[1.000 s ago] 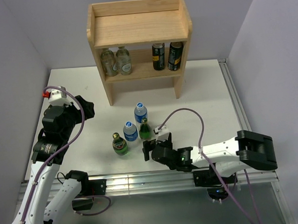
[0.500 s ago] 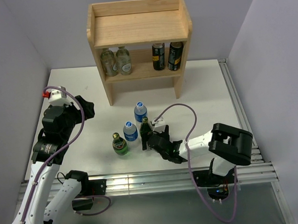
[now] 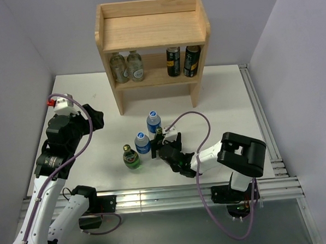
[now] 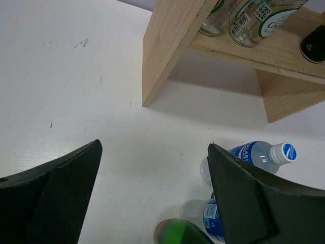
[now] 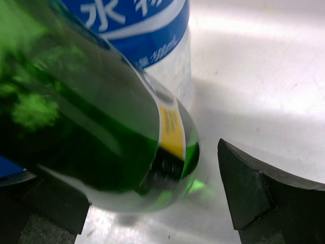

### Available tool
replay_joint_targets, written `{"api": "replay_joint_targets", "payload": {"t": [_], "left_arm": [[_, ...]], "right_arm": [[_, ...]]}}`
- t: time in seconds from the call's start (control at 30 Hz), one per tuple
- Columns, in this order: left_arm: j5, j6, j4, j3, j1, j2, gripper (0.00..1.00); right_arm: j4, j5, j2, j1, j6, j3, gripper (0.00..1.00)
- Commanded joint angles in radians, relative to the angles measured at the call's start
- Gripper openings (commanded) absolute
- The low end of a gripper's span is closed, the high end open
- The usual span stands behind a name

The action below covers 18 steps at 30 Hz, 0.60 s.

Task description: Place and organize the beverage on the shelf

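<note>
My right gripper takes hold of the nearer green bottle by its lower body (image 5: 133, 163) next, leaving the bottle's base free to stand on the shelf.
The light wood shelf (image 3: 152, 29) stands at the back; its lower tier holds two clear glass bottles (image 3: 127, 67) and two dark cans (image 3: 183, 61). Four bottles stand in front of it on the table: two blue-labelled water bottles (image 3: 153, 122) (image 3: 143, 143) and two green bottles (image 3: 159, 136) (image 3: 131, 156). My right gripper (image 3: 165, 149) is open with its jaws either side of the farther green bottle (image 5: 101, 127), with a gap showing at the right finger (image 5: 264, 203). My left gripper (image 3: 95, 118) is open and empty, up to the left of the bottles. It looks down on bare table.
The shelf's top board (image 3: 152, 16) is bare inside its rim. The shelf's side panel (image 4: 172, 46) stands just ahead of the left gripper. A metal rail (image 3: 156, 196) runs along the table's near edge and another along the right side.
My right arm has reached forward and left, bringing its open jaws around the green bottle beside the water bottles. The left arm has not moved.
</note>
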Motion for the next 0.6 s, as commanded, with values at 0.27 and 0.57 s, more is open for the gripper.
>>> {"api": "replay_joint_targets", "payload": {"t": [0.27,0.57], "left_arm": [[0.026,0.015,0.038,-0.006,0.006,0.007,0.92],[0.03,0.015,0.038,-0.006,0.004,0.016,0.92]], "right_arm": [[0.264,0.153,0.125,-0.019,-0.091,0.035,0.94],[0.354,0.18,0.173,-0.033,-0.107,0.024,0.68]]}}
